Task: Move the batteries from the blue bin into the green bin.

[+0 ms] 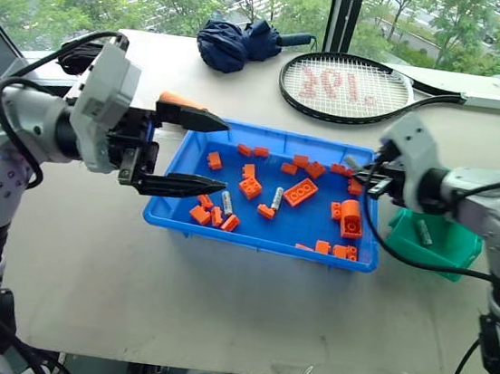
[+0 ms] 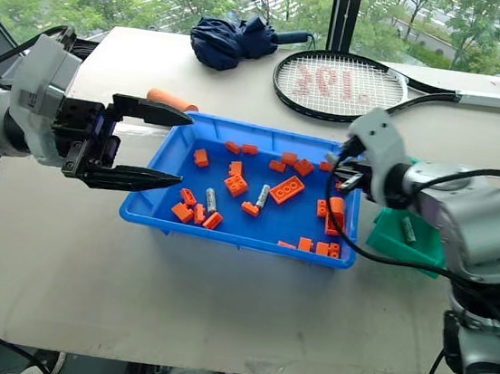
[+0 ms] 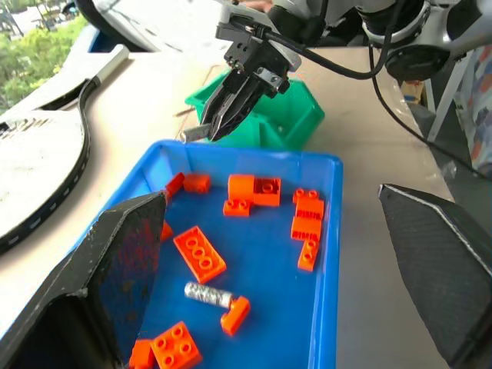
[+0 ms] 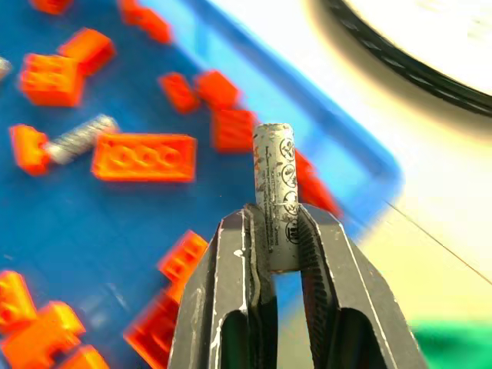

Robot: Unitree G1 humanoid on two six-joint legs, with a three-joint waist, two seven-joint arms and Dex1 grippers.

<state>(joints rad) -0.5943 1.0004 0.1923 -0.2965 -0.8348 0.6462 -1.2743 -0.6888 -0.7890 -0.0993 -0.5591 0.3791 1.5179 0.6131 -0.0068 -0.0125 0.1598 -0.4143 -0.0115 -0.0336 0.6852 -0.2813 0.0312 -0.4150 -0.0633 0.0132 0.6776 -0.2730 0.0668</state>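
I will move the battery [image 4: 277, 192] toward the green bin [image 4: 453, 344] before my right gripper lets go of it, because it is hanging above the blue bin's rim in the right wrist view.
The blue bin [image 1: 261, 243] lies mid-table, holding orange bricks and two loose batteries [image 1: 227, 204] [image 1: 277, 198]. Over the bin's far right corner my right gripper [image 1: 368, 170] is shut on a battery [image 4: 275, 184], which sticks out past the fingertips. Just to the right stands the green bin [image 1: 447, 252] with one battery [image 1: 423, 231] inside. My left gripper [image 1: 224, 156] hangs open over the bin's left end, its fingers [image 3: 115, 284] wide apart with nothing between them. In the left wrist view the right gripper [image 3: 223, 123] carries its battery in front of the green bin [image 3: 304, 115].
A tennis racket [image 1: 349, 88] and a folded navy umbrella [image 1: 240, 42] lie at the table's far side. An orange cylinder [image 1: 177, 100] rests on the table behind the bin's left corner. Bare tabletop lies between the blue bin and the near edge.
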